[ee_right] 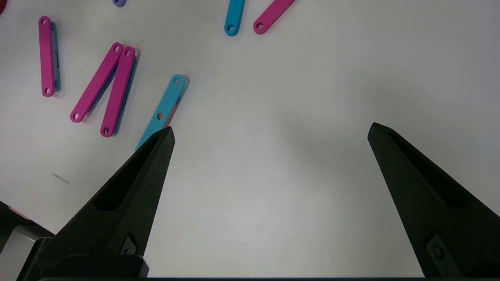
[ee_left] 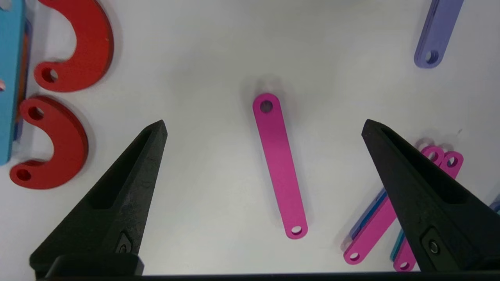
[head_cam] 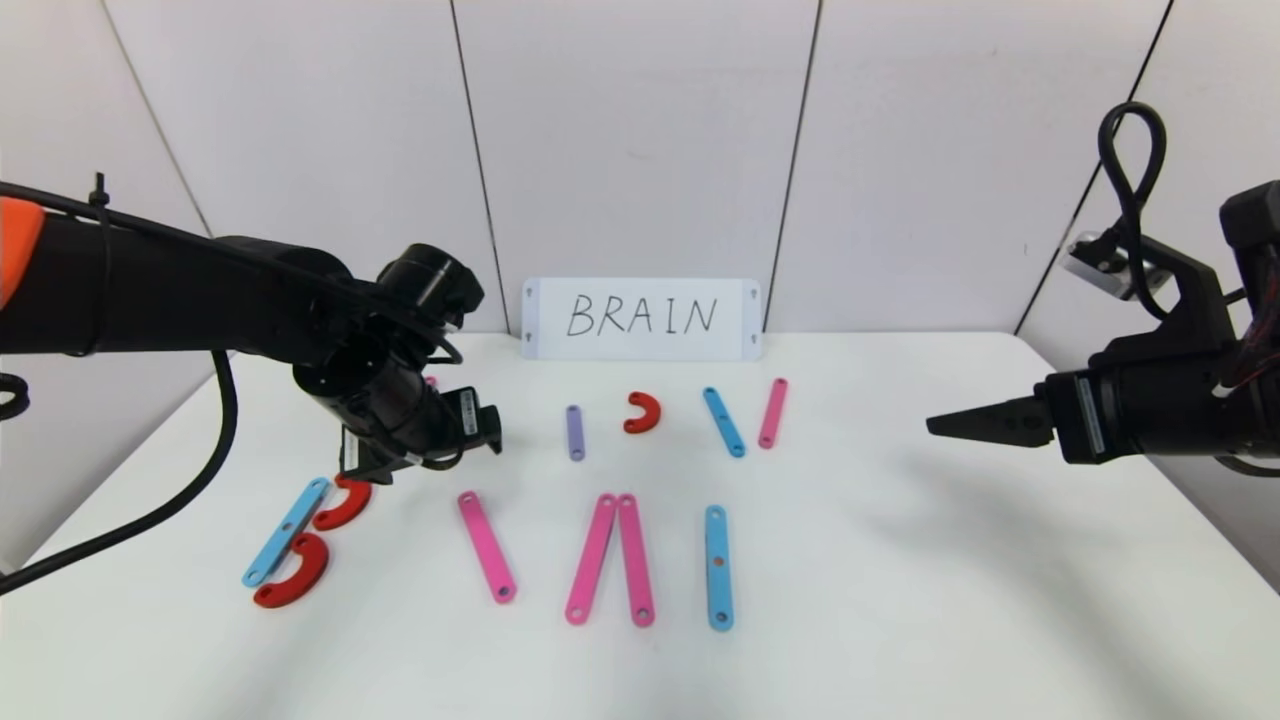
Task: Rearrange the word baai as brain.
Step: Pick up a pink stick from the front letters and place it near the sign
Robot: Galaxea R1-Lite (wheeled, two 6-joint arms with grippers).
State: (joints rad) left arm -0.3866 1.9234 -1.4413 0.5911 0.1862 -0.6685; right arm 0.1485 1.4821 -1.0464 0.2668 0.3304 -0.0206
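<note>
The lone pink bar is long and slim and has a hole at each end (ee_left: 266, 107), so next my left gripper needs to take hold of the bar across its middle (ee_left: 280, 166).
The letters lie in the front row. A B is made of a blue bar (head_cam: 286, 531) and two red C-curves (head_cam: 343, 503), then come a lone slanted pink bar (head_cam: 487, 547), two pink bars (head_cam: 592, 558) joined at the top, and a blue bar (head_cam: 718, 567). My left gripper (head_cam: 375, 468) hovers open over the table between the B and the lone pink bar. In the left wrist view the left gripper (ee_left: 263, 123) has this pink bar (ee_left: 279, 166) lying between the fingers, untouched. My right gripper (head_cam: 945, 424) is open and empty, raised at the right (ee_right: 269, 128).
A back row holds a short purple bar (head_cam: 575, 432), a red C-curve (head_cam: 643, 412), a blue bar (head_cam: 723, 422) and a pink bar (head_cam: 772, 413). A white card reading BRAIN (head_cam: 641, 318) stands at the back wall. A small pink piece (head_cam: 431, 381) peeks from behind my left arm.
</note>
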